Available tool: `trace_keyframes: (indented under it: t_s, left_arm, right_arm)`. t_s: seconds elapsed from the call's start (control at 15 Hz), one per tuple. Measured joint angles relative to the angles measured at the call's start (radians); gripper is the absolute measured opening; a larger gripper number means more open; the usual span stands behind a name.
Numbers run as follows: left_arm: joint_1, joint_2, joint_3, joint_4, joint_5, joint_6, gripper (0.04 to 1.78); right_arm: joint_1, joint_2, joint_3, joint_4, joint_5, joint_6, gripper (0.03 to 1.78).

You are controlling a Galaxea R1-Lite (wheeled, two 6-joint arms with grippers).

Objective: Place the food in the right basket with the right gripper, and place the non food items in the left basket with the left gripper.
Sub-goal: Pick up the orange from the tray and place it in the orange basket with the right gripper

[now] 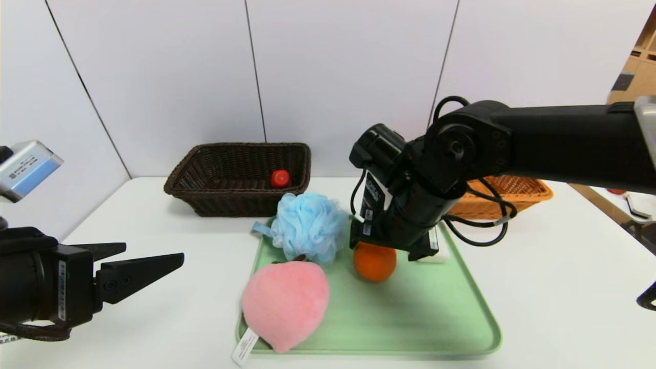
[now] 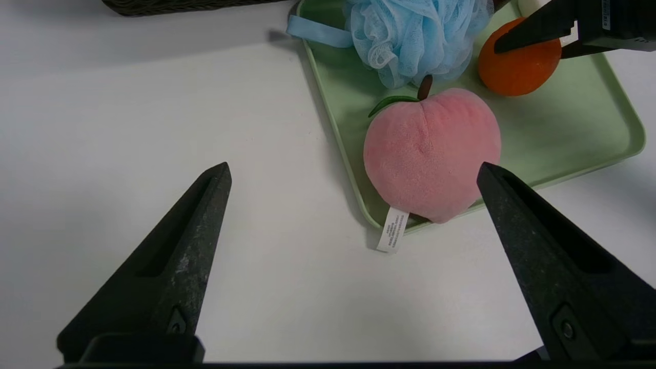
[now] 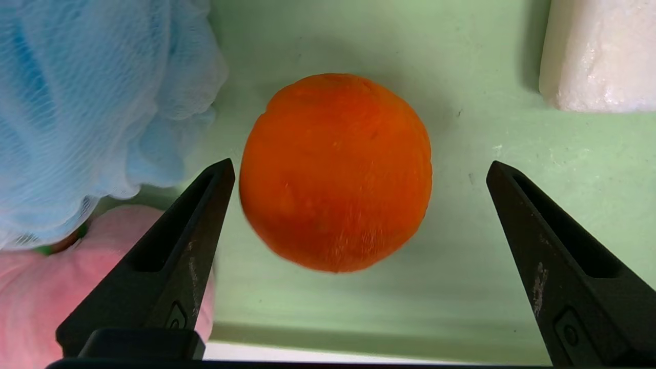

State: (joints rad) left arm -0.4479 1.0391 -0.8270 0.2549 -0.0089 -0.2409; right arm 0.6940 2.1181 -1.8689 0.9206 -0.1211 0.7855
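Note:
I need to lower my right gripper first and then close it on the orange fruit, because its fingers are still above the fruit's sides, about 3 cm too high to close.
The orange fruit (image 1: 374, 262) lies on the green tray (image 1: 410, 318). My right gripper (image 1: 389, 250) is open just above it, one jaw on each side, not touching; the right wrist view shows the fruit (image 3: 335, 171) between the jaws of the gripper (image 3: 359, 164). The pink plush peach (image 1: 285, 303) lies at the tray's near left corner, its tag over the rim. The blue bath puff (image 1: 309, 226) sits behind it. The white soap bar (image 3: 599, 56) lies beside the fruit. The small red ball (image 1: 280, 178) is in the dark brown basket (image 1: 205, 169). My left gripper (image 1: 154, 252) is open and empty at the left. The dark tube is partly hidden.
The light orange basket (image 1: 517, 192) stands at the back right, partly behind my right arm. The white table (image 1: 564, 307) has bare room left and right of the tray. White wall panels close the back.

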Motion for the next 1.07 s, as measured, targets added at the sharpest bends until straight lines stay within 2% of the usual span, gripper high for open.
trace_keyframes:
  t_s: [0.73, 0.93, 1.07]
  left_arm:
    - [-0.001, -0.006, 0.028, 0.000, 0.000, 0.003, 1.69]
    - [-0.002, -0.006, 0.029, 0.000, -0.001, 0.003, 1.69]
    - [-0.003, -0.007, 0.029, 0.001, 0.000, 0.004, 1.69]
  right_arm:
    - [-0.003, 0.078, -0.016, -0.032, 0.011, 0.003, 1.70]
    - [-0.001, 0.078, -0.016, -0.030, 0.009, 0.005, 1.24]
    - [-0.002, 0.077, -0.014, -0.029, 0.010, 0.005, 1.17]
